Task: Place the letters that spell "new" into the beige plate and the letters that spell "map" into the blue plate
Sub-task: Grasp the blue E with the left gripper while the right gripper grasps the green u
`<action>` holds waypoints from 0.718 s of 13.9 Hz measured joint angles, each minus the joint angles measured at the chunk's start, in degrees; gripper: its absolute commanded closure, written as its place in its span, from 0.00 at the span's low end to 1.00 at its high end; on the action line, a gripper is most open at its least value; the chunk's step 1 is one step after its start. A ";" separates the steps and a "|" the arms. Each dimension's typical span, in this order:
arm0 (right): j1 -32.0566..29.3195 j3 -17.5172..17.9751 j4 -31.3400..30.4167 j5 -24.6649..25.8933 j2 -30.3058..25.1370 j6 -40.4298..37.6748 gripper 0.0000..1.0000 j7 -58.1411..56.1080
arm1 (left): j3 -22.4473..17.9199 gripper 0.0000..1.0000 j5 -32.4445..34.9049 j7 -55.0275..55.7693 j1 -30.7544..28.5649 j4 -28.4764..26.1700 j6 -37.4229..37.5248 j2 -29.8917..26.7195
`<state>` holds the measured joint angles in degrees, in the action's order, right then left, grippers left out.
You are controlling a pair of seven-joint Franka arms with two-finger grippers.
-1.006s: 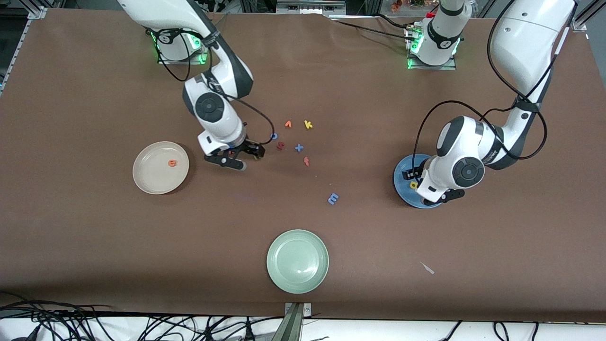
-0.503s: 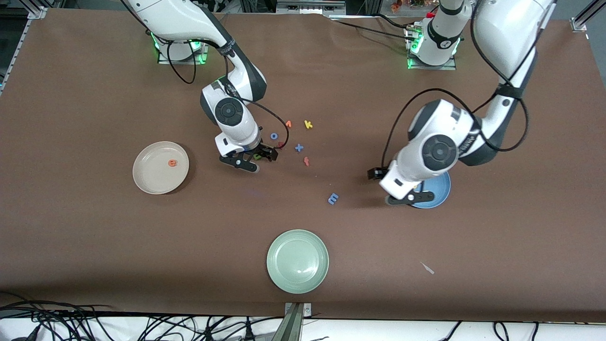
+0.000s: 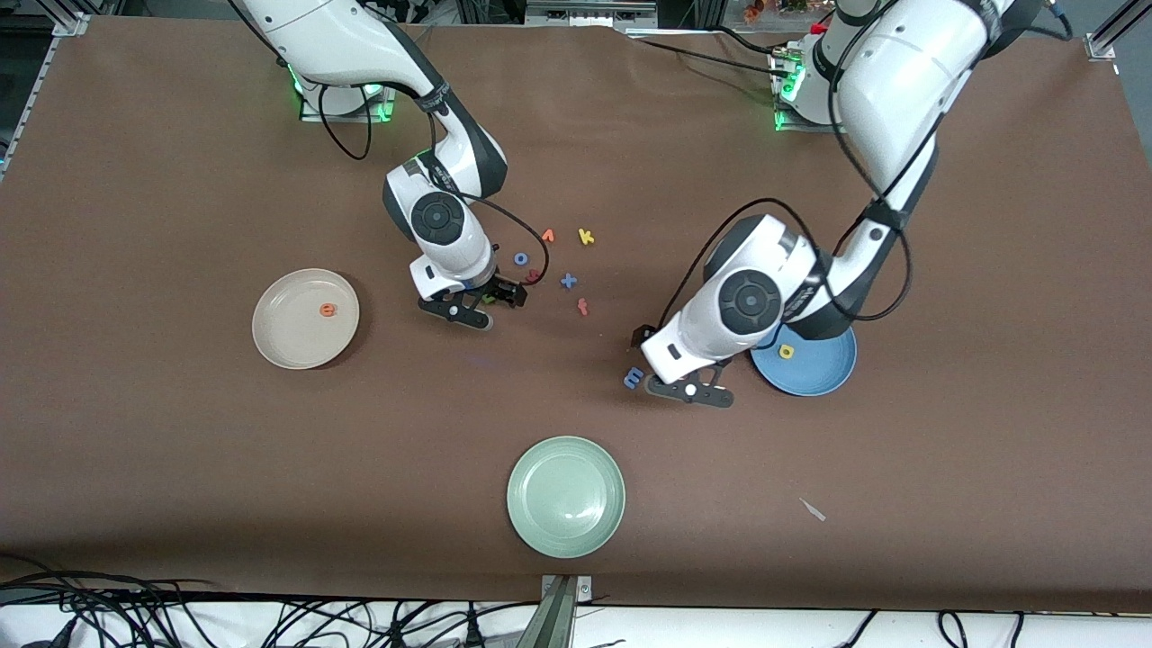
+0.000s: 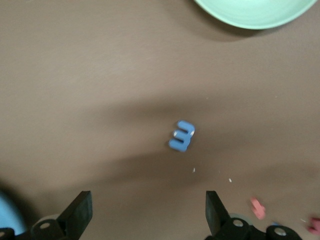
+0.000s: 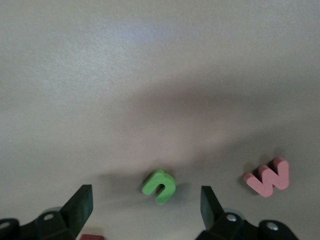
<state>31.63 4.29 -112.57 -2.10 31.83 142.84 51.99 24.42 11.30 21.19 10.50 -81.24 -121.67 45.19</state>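
My left gripper is about to grab the blue m by its spine and the ends of its legs, to spell "map" in the blue plate (image 3: pixel 814 373) (image 4: pixel 9 217).
My right gripper (image 3: pixel 486 301) is open and low over the table, its fingers on either side of the green n (image 5: pixel 160 186) without touching it. The red-pink w (image 5: pixel 268 177) lies beside it. On the beige plate (image 3: pixel 283 346) sits the orange e (image 3: pixel 328 310). My left gripper (image 3: pixel 668 367) hangs open over bare table next to the blue m (image 3: pixel 633 378), which lies ahead of its fingertips (image 4: pixel 80 210). The yellow a (image 3: pixel 786 351) rests in the blue plate (image 3: pixel 814 373), partly covered by the left arm.
A pale green plate (image 3: pixel 565 496) stands nearest the front camera. Loose letters lie mid-table: orange v (image 3: pixel 547 236), yellow k (image 3: pixel 586 237), blue o (image 3: pixel 521 258), a dark-red letter (image 3: pixel 534 275), blue x (image 3: pixel 568 281), an orange-red letter (image 3: pixel 582 307). A small scrap (image 3: pixel 813 509) lies toward the front edge.
The left arm swung from over the blue plate to the blue m, leaving the yellow a in the plate. The right gripper shifted over the green n.
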 measured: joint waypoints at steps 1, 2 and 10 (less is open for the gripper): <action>0.00 0.00 -0.22 0.06 0.00 0.17 0.13 -0.06 | -0.21 0.00 2.47 -0.12 1.39 0.13 -1.90 1.66; 0.00 0.00 -0.52 0.11 -0.01 0.67 0.15 -0.07 | -0.69 0.00 4.65 -0.15 2.70 0.29 -3.66 3.02; 0.02 0.00 -2.86 0.31 -0.12 3.76 0.46 -1.08 | -1.22 0.18 12.29 -0.68 4.23 0.68 -10.31 6.22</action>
<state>31.65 4.29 -115.43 -1.79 31.71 146.60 50.91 23.20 23.58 20.52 14.73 -80.57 -131.98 51.41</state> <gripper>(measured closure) 0.379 0.141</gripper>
